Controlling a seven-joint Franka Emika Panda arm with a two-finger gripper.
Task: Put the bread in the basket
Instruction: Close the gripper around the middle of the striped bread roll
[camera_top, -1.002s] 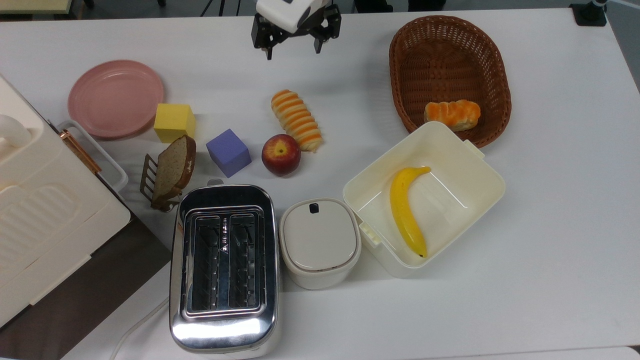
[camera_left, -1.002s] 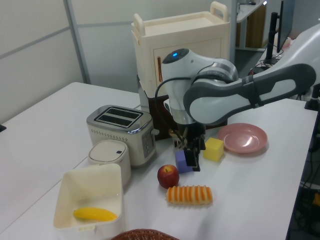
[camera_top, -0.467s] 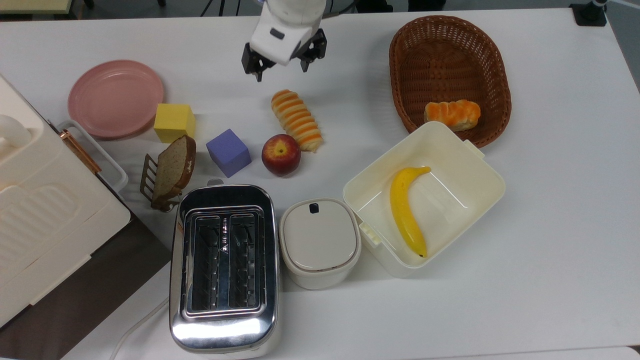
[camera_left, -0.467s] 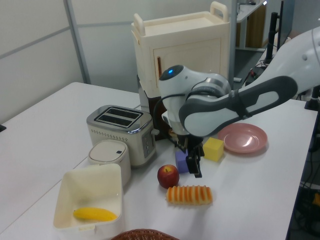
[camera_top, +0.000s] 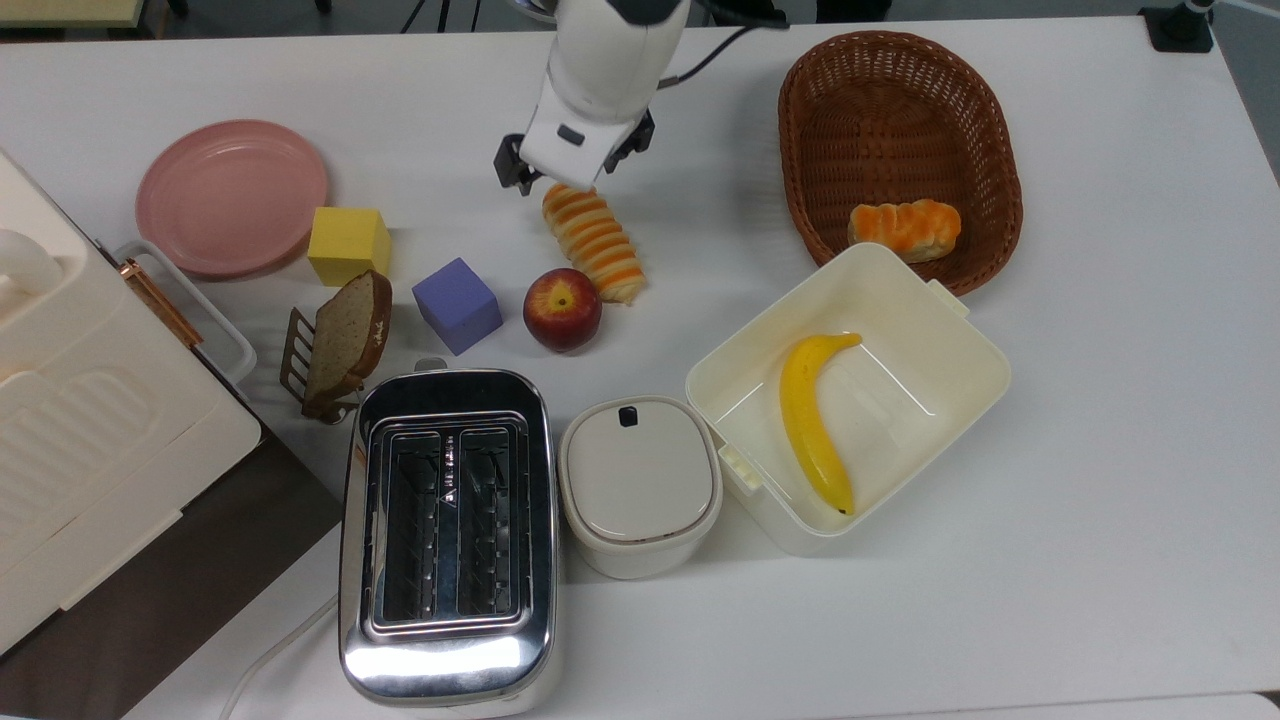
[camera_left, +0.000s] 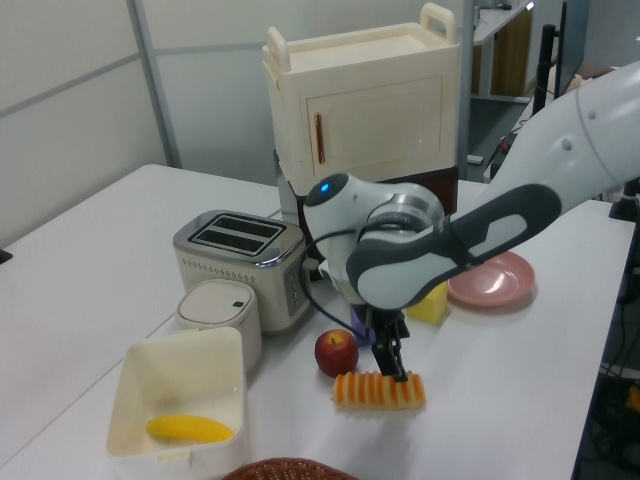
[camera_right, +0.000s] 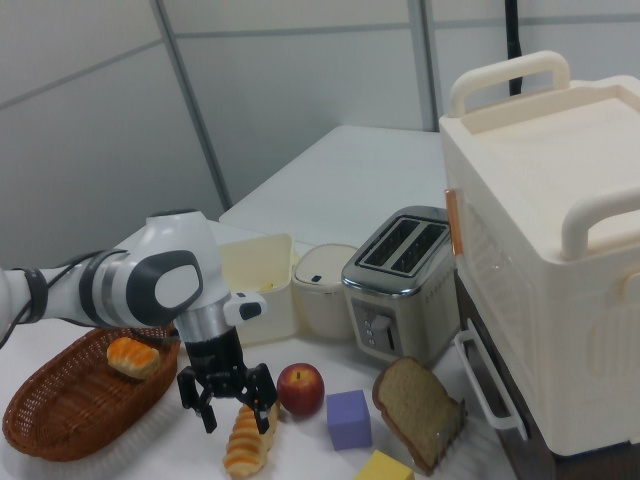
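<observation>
Next, my gripper picks up the long roll by its striped middle (camera_left: 377, 392) to put it in the wicker basket (camera_left: 288, 471).
The bread (camera_top: 597, 248), a long cream roll with orange stripes, lies on the white table beside the apple (camera_top: 562, 308); it also appears in the left view (camera_left: 378, 390) and the right view (camera_right: 245, 442). My gripper (camera_top: 565, 182) hangs low over the roll's far end, open, its fingers straddling that end in the right view (camera_right: 236, 406). In the left view the gripper (camera_left: 395, 362) sits just above the roll. The basket (camera_top: 806, 205), dark woven wicker, stands at the top view's right and holds a short orange-topped bun (camera_top: 905, 228). The right view shows the basket (camera_right: 60, 425) to the left of the arm.
Near the roll are a purple cube (camera_top: 457, 305), a yellow cube (camera_top: 347, 243), a pink plate (camera_top: 232, 196) and a bread slice in a rack (camera_top: 345, 340). A toaster (camera_top: 447, 530), a lidded white pot (camera_top: 640, 485) and a cream box (camera_top: 960, 345) with a banana (camera_top: 812, 420) line the front.
The gripper has come from the table's far edge toward the roll and dropped down over its far end, staying open. Nothing on the table has moved.
</observation>
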